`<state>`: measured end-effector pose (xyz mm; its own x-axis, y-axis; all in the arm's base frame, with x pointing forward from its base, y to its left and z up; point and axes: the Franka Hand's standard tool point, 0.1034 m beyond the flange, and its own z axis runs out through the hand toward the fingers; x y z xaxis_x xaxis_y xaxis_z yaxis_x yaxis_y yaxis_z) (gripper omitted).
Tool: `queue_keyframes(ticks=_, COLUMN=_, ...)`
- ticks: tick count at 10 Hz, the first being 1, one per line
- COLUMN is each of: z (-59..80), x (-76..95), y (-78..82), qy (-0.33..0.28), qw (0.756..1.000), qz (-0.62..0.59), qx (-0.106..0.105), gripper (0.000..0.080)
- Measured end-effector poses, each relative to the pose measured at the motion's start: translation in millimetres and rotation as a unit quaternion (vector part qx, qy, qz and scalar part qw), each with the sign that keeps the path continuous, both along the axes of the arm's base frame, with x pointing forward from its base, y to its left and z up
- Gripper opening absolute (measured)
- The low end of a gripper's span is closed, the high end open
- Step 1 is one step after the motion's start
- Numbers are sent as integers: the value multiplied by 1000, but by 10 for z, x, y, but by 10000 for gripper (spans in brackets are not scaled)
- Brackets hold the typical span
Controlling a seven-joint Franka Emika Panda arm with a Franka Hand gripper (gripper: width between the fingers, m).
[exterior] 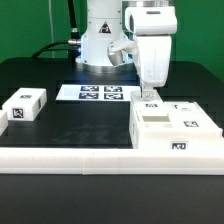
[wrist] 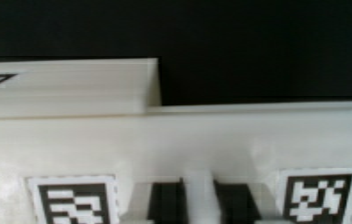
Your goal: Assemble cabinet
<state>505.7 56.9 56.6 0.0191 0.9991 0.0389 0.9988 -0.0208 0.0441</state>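
The panel my gripper holds sticks out past the cabinet's edge nearest my base. My gripper needs to move the panel about 7 cm outward, into the cabinet, before it opens.
The cabinet (exterior: pixel 172 128) is a large white box with square tags, standing at the exterior view's right, against the border rail. My gripper (exterior: pixel 150 97) is down on its far edge. In the wrist view the cabinet's white surface (wrist: pixel 191 145) fills the lower part of the frame, with a tag (wrist: pixel 70 200) on one side of the gripper and another tag (wrist: pixel 315 195) on the other. My gripper (wrist: pixel 203 205) has its two dark fingers (wrist: pixel 166 205) close on either side of a thin white wall of the cabinet. A small tagged white drawer block (exterior: pixel 25 105) lies apart at the exterior view's left.
The marker board (exterior: pixel 95 93) lies flat at the back centre, in front of the arm's base (exterior: pixel 100 45). The long white border rail (exterior: pixel 70 158) runs along the table's front. A white tagged slab (wrist: pixel 66 85) adjoins the cabinet in the wrist view.
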Motion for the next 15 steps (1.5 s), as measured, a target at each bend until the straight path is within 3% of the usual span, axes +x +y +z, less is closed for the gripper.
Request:
queue_keyframes(ticks=2, z=10, x=212, y=-10, qy=3, qw=1000, qz=-3, qx=0, gripper=71)
queue_keyframes(ticks=8, z=9, x=271, y=-78, qy=11, qw=1000, qz=-7, qx=-3, gripper=71)
queue_keyframes(ticks=11, z=27, x=522, y=-86, qy=-2, qw=1000, qz=-1, qx=1, gripper=71)
queue_keyframes(ticks=15, z=26, x=695, y=-113, qy=1, qw=1000, qz=2, qx=1, gripper=71)
